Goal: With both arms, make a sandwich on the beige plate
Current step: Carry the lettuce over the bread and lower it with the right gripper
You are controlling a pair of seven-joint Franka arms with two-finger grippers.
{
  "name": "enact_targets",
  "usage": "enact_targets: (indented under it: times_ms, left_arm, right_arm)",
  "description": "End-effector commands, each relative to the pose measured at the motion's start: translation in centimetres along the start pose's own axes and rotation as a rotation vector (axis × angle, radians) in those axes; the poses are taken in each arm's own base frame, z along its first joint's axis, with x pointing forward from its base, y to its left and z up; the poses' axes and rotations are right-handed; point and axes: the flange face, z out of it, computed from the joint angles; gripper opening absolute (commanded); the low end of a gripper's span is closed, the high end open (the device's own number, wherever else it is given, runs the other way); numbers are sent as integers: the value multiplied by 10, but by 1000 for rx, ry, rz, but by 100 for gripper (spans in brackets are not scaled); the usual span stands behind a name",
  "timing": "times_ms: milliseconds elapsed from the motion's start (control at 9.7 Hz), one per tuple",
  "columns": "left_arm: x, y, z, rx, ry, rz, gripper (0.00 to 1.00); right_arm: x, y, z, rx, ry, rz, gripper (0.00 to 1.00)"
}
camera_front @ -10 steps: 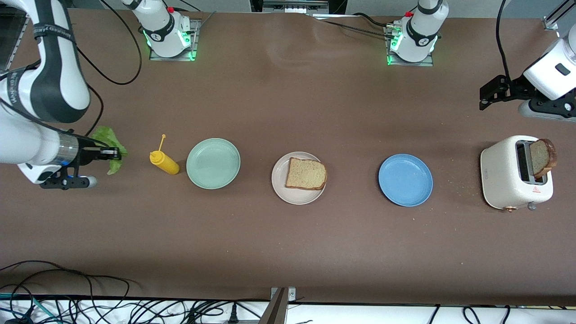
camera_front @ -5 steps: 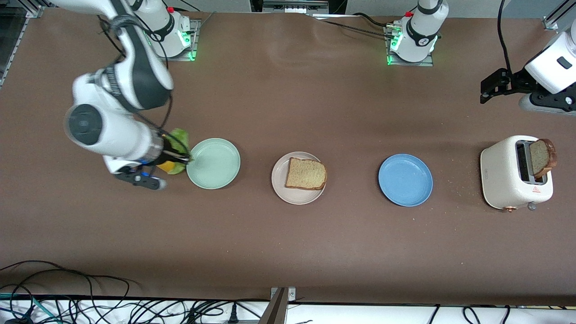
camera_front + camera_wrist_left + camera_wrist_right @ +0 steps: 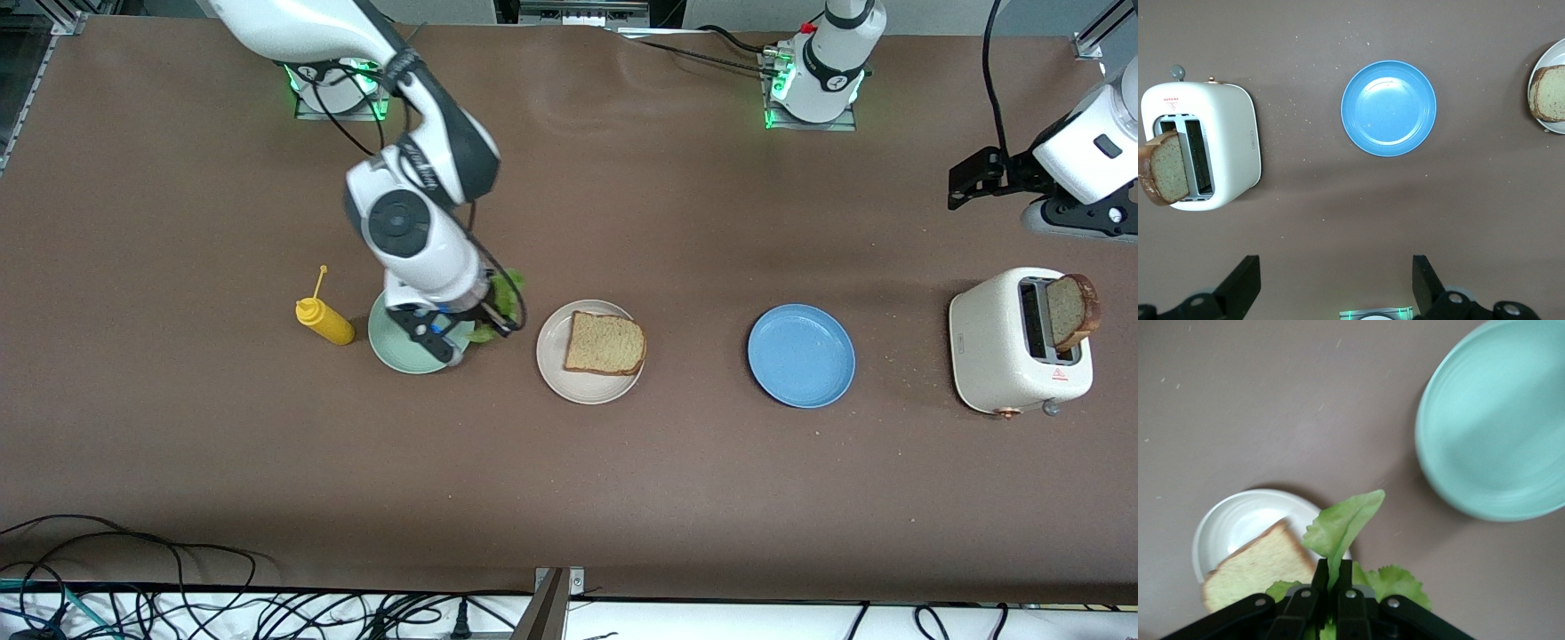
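I should keep holding the lettuce leaf with my right gripper and move it about 9 cm across, over the toasted bread, and about 9 cm down before letting go. The leaf is still hanging short of the bread.
The beige plate (image 3: pixel 560 372) sits mid-table with one slice of toasted bread (image 3: pixel 605 343) on it; both show in the right wrist view, plate (image 3: pixel 1231 523) and bread (image 3: pixel 1258 570). My right gripper (image 3: pixel 500 322) is shut on a ruffled green lettuce leaf (image 3: pixel 505 293), held in the air between the mint-green plate and the beige plate; the leaf (image 3: pixel 1341 527) sticks out between the closed fingers (image 3: pixel 1335 568). A second bread slice (image 3: pixel 1071 309) stands in the toaster (image 3: pixel 1000 347). My left gripper (image 3: pixel 965 182) is open and empty, up over the table beside the toaster (image 3: pixel 1211 157).
A mint-green plate (image 3: pixel 400 347) lies partly under the right arm, with a yellow mustard bottle (image 3: pixel 324 320) beside it. A blue plate (image 3: pixel 801 356) lies between the beige plate and the toaster. Cables run along the table's near edge.
My right arm has swung with the lettuce from the right arm's end of the table, past the mustard bottle and the mint-green plate, toward the beige plate. The left arm has barely moved.
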Motion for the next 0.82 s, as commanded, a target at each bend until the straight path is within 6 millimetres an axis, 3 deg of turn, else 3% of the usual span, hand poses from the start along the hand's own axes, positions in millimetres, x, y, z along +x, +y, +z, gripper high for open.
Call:
enact_targets:
  times_ms: [0,309,412,515,618,721]
  left_arm:
    - [-2,1,-1,22,-5,-2,100]
    - [3,-2,5,23,-18,0,100]
    - [4,-2,8,21,-22,0,100]
    - [5,2,8,22,-24,3,100]
    - [5,3,8,23,-22,0,100]
    - [5,1,8,22,-22,3,100]
  right_arm:
    - [-19,-43,35,108,7,152,0]
    - [-49,-52,82,205,-3,174,0]
    - [-50,-49,94,192,0,169,0]
    - [-52,-49,97,189,-3,169,10]
    - [-54,-49,97,190,-3,166,39]
    - [-56,-49,96,191,-2,163,99]
